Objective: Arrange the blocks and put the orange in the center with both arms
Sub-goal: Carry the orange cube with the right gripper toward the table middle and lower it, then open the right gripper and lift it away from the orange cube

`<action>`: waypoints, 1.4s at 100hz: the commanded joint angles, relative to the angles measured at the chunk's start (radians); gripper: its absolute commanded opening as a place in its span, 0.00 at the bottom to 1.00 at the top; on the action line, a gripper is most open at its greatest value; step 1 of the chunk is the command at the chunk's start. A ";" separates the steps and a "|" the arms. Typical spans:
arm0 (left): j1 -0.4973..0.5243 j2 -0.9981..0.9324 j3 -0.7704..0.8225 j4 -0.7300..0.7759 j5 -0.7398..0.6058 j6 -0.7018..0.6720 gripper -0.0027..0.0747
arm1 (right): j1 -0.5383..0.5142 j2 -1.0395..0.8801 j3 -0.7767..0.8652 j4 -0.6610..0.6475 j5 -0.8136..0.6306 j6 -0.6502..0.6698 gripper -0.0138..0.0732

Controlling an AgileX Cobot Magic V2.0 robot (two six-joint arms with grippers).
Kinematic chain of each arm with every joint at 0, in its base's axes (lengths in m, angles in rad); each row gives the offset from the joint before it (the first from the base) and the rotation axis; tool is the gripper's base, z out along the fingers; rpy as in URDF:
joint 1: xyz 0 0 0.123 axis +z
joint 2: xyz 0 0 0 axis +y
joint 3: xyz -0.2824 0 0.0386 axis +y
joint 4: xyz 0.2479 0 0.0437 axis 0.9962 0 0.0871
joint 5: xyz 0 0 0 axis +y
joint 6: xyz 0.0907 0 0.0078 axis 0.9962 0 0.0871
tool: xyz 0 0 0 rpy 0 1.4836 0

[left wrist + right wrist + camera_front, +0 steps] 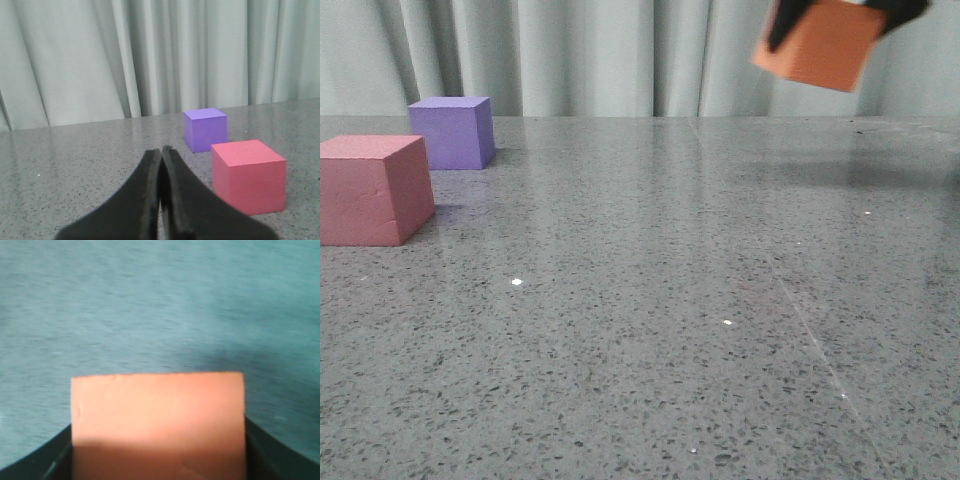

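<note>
The orange cube point(823, 45) hangs tilted high above the grey speckled table in the front view. My right gripper should move it to the center before letting it go.
My right gripper point(840, 8) is shut on the orange cube point(823, 45) and holds it high above the table at the back right, tilted. In the right wrist view the orange cube point(158, 425) fills the space between the black fingers point(55, 465). The pink-red cube point(372, 188) sits on the table at the left edge. The purple cube point(451, 131) stands just behind it. My left gripper point(162, 152) is shut and empty, high over the table, with the pink-red cube point(248, 175) and the purple cube point(205, 129) ahead of it to one side.
The grey speckled table point(650, 300) ends at a pale curtain point(590, 55) along the back. A dark shadow point(880, 170) lies on the table at the right under the lifted cube.
</note>
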 commanded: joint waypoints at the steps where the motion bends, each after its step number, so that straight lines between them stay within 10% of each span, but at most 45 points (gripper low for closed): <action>1: 0.002 -0.033 0.055 -0.003 -0.075 -0.007 0.01 | 0.065 -0.019 -0.052 -0.017 -0.082 0.073 0.23; 35: 0.002 -0.033 0.055 -0.003 -0.075 -0.007 0.01 | 0.278 0.189 -0.279 -0.347 0.070 0.440 0.23; 103: 0.002 -0.033 0.055 -0.003 -0.075 -0.007 0.01 | 0.366 0.365 -0.413 -0.358 0.147 0.568 0.26; 140: 0.002 -0.033 0.055 -0.003 -0.075 -0.007 0.01 | 0.369 0.363 -0.414 -0.358 0.148 0.568 0.91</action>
